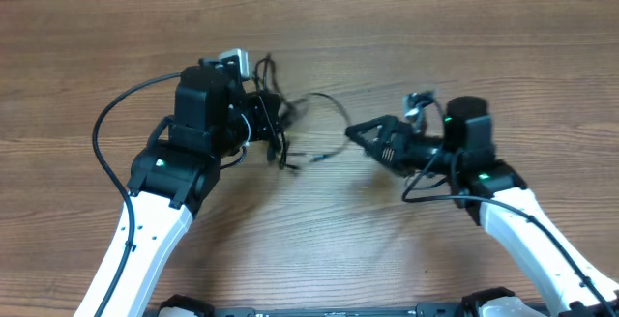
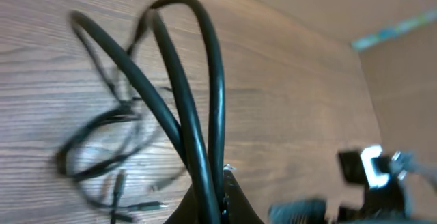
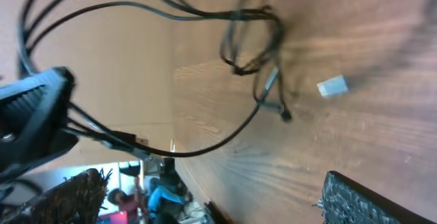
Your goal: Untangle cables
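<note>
I will next grab the cables with my right gripper on the tangle's side away from my left gripper, so parts of the cables stay free to untangle.
The cables (image 1: pixel 282 129) are thin black cords bunched in a small tangle left of the table's middle. One loop (image 1: pixel 334 104) arcs out toward the right arm, and plug tips (image 1: pixel 302 158) lie just below. My left gripper (image 1: pixel 269 116) is shut on the tangle. In the left wrist view, two or three black strands (image 2: pixel 198 115) rise out of the shut left gripper (image 2: pixel 215 200), and the rest of the coil (image 2: pixel 102 138) hangs above the wood. My right gripper (image 1: pixel 360 135) stands open just right of the loop, with nothing between its fingers (image 3: pixel 382 200). Its wrist view shows the coil (image 3: pixel 249 39) ahead.
The wooden table (image 1: pixel 319 249) stretches all round. A cable plug's metal tip shows near the coil in the right wrist view. A thicker black wire (image 1: pixel 106 124) loops out beside the left arm.
</note>
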Robot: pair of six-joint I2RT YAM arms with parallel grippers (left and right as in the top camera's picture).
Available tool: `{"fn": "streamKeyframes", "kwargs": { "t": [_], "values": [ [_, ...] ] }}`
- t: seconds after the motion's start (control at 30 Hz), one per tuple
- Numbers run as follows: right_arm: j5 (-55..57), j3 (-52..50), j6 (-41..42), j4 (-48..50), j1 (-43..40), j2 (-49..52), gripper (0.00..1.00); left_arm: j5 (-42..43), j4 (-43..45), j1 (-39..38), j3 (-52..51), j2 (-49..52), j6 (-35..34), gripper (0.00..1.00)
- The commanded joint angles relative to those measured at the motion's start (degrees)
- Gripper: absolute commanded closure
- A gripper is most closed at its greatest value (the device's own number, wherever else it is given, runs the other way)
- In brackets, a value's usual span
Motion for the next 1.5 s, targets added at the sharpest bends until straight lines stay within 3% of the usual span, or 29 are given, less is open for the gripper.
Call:
{"fn": "streamKeyframes", "kwargs": {
  "t": [0.0, 0.23, 0.3, 0.47, 0.6, 0.73, 0.9, 1.07, 1.17, 1.27, 1.33, 1.37, 1.4, 1.47],
  "values": [
    [6.9, 0.5, 8.3, 0.3, 4.3, -0.4, 0.0, -1.9, 1.7, -0.7, 0.6, -0.6, -4.8, 0.96],
    [11.3, 0.5, 7.8, -4.6, 7.2, -0.4, 0.0, 8.8, 2.1, -0.9, 0.6, -0.6, 8.1, 0.96],
    [12.7, 0.5, 7.9, -6.8, 7.2, -0.4, 0.0, 13.1, 2.6, -0.9, 0.6, -0.6, 6.1, 0.96],
    [12.6, 0.5, 8.1, -7.4, 7.2, -0.4, 0.0, 14.6, 5.8, -1.1, 0.5, -0.6, -4.6, 0.96],
    [12.9, 0.5, 8.1, -6.1, 7.2, -0.4, 0.0, 24.0, 14.3, -1.2, 0.6, -0.6, -9.1, 0.96],
    [13.7, 0.5, 8.1, 1.1, 7.2, -0.3, 0.0, 29.9, 20.7, -2.3, 0.6, -0.6, -9.1, 0.96],
    [15.5, 0.5, 9.6, 5.8, 8.8, -0.3, 0.0, 29.7, 20.8, -6.0, 0.5, -0.5, -7.7, 0.96],
    [26.6, 0.5, 10.8, 0.5, 10.9, 0.1, 0.0, 30.3, 24.5, -10.3, 0.5, -0.6, -3.9, 0.96],
    [33.7, 0.5, 15.0, -5.3, 10.7, 1.0, 0.0, 34.9, 28.7, -10.6, 0.6, -0.6, -3.8, 0.96],
    [40.3, 0.5, 15.3, -8.9, 10.4, 1.7, 0.2, 38.2, 31.0, -10.1, 0.6, -0.6, -3.6, 0.96],
    [41.6, 0.5, 14.9, -10.4, 10.4, 1.8, 0.48, 38.9, 30.7, -8.8, 0.6, -0.6, -2.5, 0.96],
    [41.5, 0.5, 14.4, -11.7, 10.4, 1.8, 0.7, 39.2, 29.9, -7.3, 0.6, -0.6, -1.2, 0.96],
    [41.2, 0.5, 13.4, -12.7, 10.4, 1.8, 0.84, 39.2, 29.2, -6.1, 0.5, -0.6, -0.7, 0.96],
    [41.2, 0.5, 11.6, -14.7, 10.4, 1.8, 0.96, 39.2, 28.0, -3.4, 0.5, -0.6, 0.4, 0.96]
  ]
}}
